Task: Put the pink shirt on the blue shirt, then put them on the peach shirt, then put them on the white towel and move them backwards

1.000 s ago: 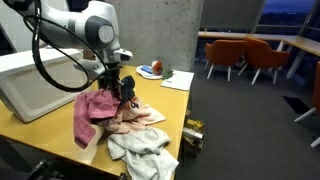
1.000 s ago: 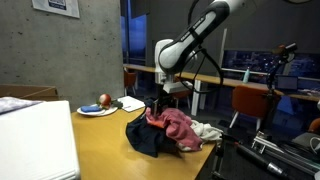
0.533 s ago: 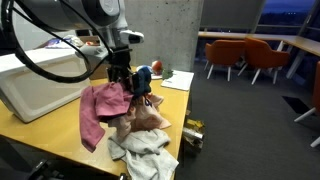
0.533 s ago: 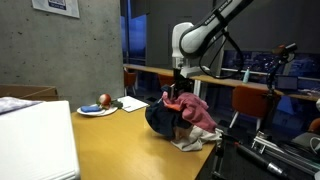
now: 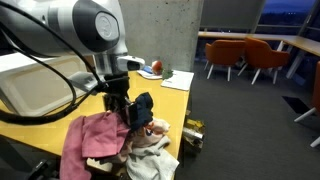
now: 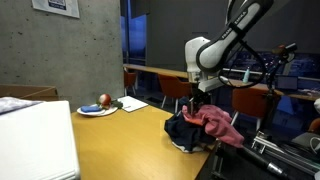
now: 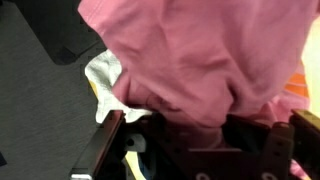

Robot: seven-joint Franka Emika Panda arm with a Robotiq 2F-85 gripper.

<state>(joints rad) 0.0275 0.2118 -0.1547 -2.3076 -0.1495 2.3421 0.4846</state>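
The pink shirt hangs from my fingers over the white towel. I will lower the shirts onto the towel before release.
My gripper (image 5: 128,108) is shut on a bundle of shirts and carries it low over the white towel (image 5: 150,158) at the table's near end. The pink shirt (image 5: 90,142) hangs from the jaws; it also shows in an exterior view (image 6: 222,124) and fills the wrist view (image 7: 200,55). The dark blue shirt (image 5: 142,106) hangs beside it, dark in an exterior view (image 6: 185,130). A bit of the peach shirt (image 5: 158,127) shows under the bundle. In the wrist view the towel (image 7: 105,72) peeks out at left. The fingertips are buried in cloth.
A large white box (image 5: 35,85) stands on the wooden table (image 5: 60,122). A plate with a red apple (image 6: 100,106) and a white paper (image 5: 176,80) lie at the far end. Orange chairs (image 5: 250,55) stand beyond. The table edge runs close to the towel.
The arm has swung the bundle of shirts along the table toward its end, over the white towel. The bundle hangs slightly lower than a moment ago.
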